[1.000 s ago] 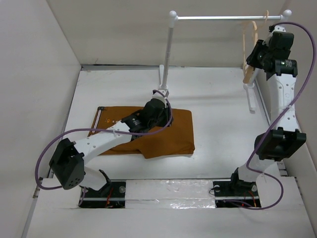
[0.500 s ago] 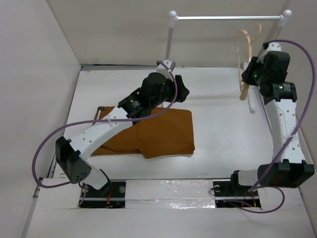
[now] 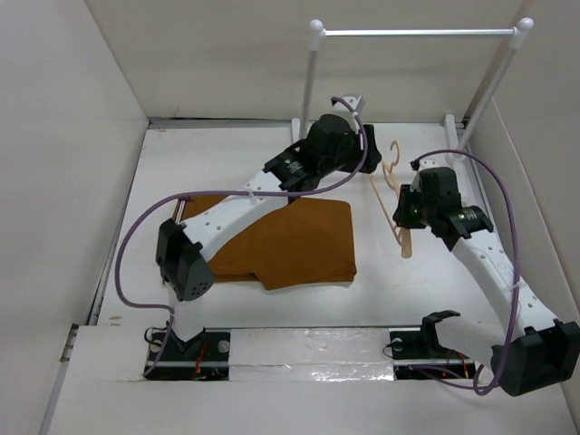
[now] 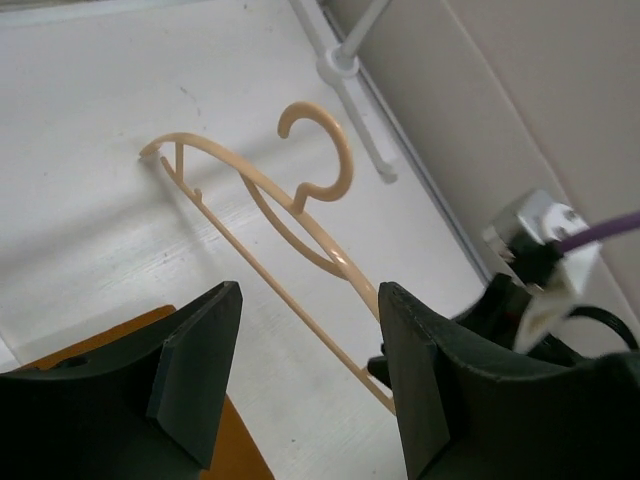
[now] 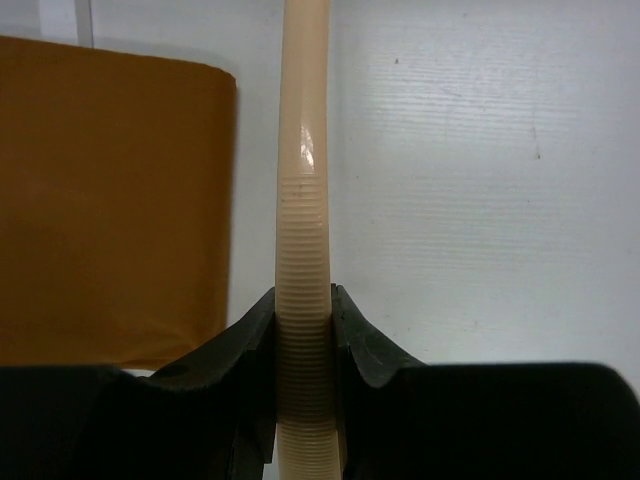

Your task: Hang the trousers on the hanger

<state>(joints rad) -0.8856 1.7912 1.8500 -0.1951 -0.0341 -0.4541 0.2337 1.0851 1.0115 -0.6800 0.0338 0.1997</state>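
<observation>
The left gripper grabs the hanger [image 3: 404, 243] by its hook [image 3: 395, 152] next, so the hanger's bar and both its arms stay free to place the trousers on.
The rust-brown trousers [image 3: 308, 245] lie folded flat on the table, left of centre. They also show in the right wrist view [image 5: 110, 200] and as a sliver in the left wrist view [image 4: 95, 345]. The pale beige hanger [image 3: 404, 243] is held low over the table just right of the trousers, hook pointing to the back. My right gripper [image 3: 405, 210] is shut on its ribbed arm [image 5: 303, 150], pinched between both fingers [image 5: 303, 300]. My left gripper [image 3: 372, 149] is open and empty, hovering above the hanger [image 4: 345, 268], which shows between its spread fingers [image 4: 308, 290].
A white-and-metal rail stand [image 3: 417, 33] spans the back, with a post [image 3: 308, 91] behind my left arm and a foot [image 4: 345, 70] on the table. White walls close in on the left, back and right.
My right arm has taken the hanger off the rail and brought it down beside the trousers. My left arm has lifted off the trousers and swung back and right to above the hanger.
</observation>
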